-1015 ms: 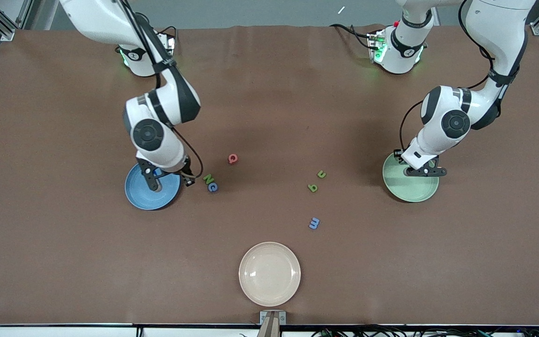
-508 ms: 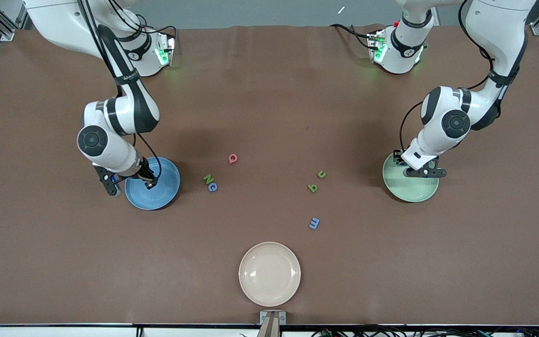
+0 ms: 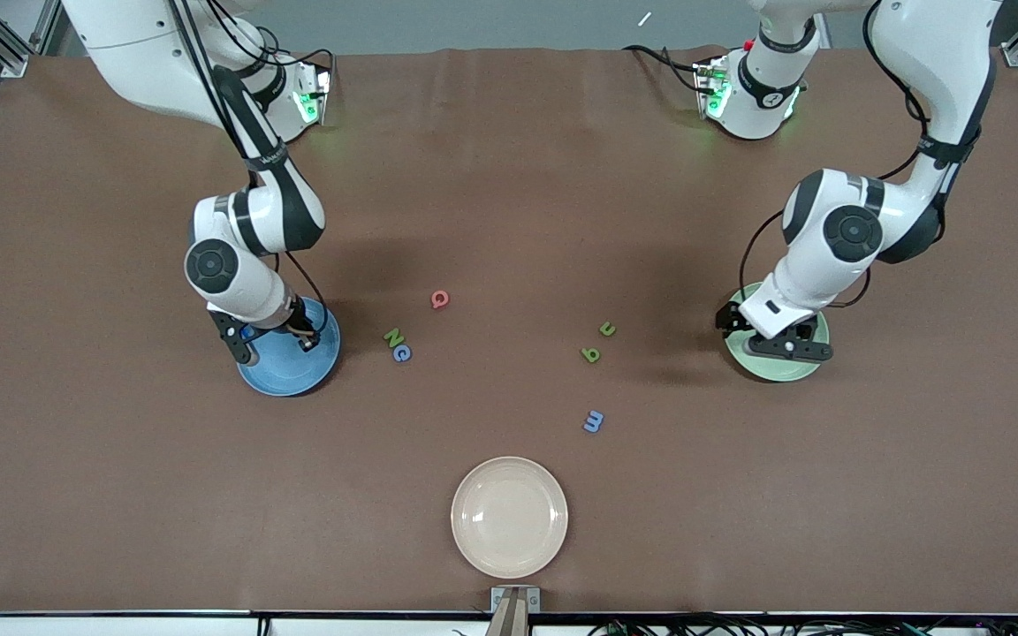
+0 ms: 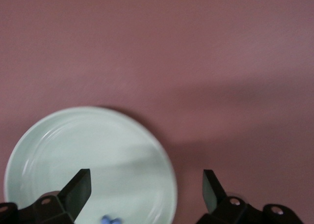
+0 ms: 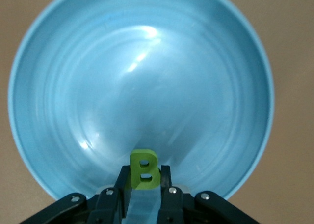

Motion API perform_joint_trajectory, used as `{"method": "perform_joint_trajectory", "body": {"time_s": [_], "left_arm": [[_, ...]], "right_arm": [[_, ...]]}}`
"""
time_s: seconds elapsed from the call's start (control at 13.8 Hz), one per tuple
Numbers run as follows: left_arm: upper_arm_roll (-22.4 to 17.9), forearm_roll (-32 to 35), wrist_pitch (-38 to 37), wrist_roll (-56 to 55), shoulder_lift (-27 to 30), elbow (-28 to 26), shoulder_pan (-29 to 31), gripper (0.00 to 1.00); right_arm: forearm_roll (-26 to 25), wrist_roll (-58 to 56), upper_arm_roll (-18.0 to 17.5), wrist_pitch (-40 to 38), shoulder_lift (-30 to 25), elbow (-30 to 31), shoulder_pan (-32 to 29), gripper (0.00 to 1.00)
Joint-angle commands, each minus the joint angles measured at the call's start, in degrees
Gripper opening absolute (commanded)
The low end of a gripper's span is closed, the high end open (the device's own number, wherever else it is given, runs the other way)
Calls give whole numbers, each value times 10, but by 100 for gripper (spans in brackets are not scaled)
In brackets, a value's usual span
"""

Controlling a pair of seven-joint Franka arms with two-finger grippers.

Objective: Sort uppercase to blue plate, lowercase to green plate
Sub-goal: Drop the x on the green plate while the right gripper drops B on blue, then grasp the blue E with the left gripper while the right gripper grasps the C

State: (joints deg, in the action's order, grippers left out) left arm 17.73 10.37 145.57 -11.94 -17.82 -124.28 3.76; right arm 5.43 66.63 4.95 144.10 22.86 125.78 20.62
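The green B's lower edge is low over the blue plate's inside, so my right gripper should open.
My right gripper [image 3: 275,340] hangs low over the blue plate [image 3: 288,375], shut on a green uppercase B [image 5: 144,170] that stands upright between its fingers above the plate's [image 5: 142,86] inside. Over the green plate [image 3: 783,369] my left gripper [image 4: 145,192] is open and holds nothing. A small blue lowercase letter [image 4: 109,219] lies in that plate [image 4: 88,145]. On the table between the plates lie a red Q [image 3: 440,299], a green N [image 3: 393,336], a blue C [image 3: 401,352], two green lowercase letters [image 3: 607,329] [image 3: 591,354] and a blue m [image 3: 594,421].
A cream plate [image 3: 509,516] sits near the table's edge closest to the front camera, midway between the arms. Both robot bases stand along the edge farthest from that camera.
The left gripper has opened over the green plate, and a blue letter now lies in it. The right gripper swung across the blue plate with the B still in it.
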Motion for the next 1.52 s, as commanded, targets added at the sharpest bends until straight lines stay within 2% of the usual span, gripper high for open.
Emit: {"method": "perform_joint_trajectory", "body": {"time_s": [0.0, 0.15, 0.22, 0.36, 0.51, 0.73, 1.09, 1.31, 1.45], "left_arm": [[13, 5, -36, -68, -74, 111, -34, 100], [12, 11, -70, -126, -130, 192, -69, 100], [10, 11, -89, -147, -155, 229, -85, 100], [6, 18, -98, -164, -200, 289, -108, 100], [4, 76, -99, -166, -236, 338, -133, 100], [4, 124, -98, -166, -272, 383, -159, 100], [4, 137, -89, -155, -324, 439, -178, 97], [4, 144, -64, -122, -339, 442, -183, 88], [4, 144, -64, -107, -344, 442, -187, 85]], "right_arm": [[14, -28, 1, -6, -1, -4, 0, 34], [15, -99, 1, -90, -3, -41, -16, 87], [15, -101, 1, -137, -4, -67, -28, 100], [25, -90, 1, -219, -15, -113, -28, 100], [58, -79, -3, -237, -32, -126, -17, 100], [66, 21, -3, -217, -26, -154, 41, 100], [69, 90, -3, -145, 43, -203, 87, 100], [31, 11, -3, -132, 89, -233, 120, 100], [30, -76, -3, -130, 101, -247, 121, 100]]}}
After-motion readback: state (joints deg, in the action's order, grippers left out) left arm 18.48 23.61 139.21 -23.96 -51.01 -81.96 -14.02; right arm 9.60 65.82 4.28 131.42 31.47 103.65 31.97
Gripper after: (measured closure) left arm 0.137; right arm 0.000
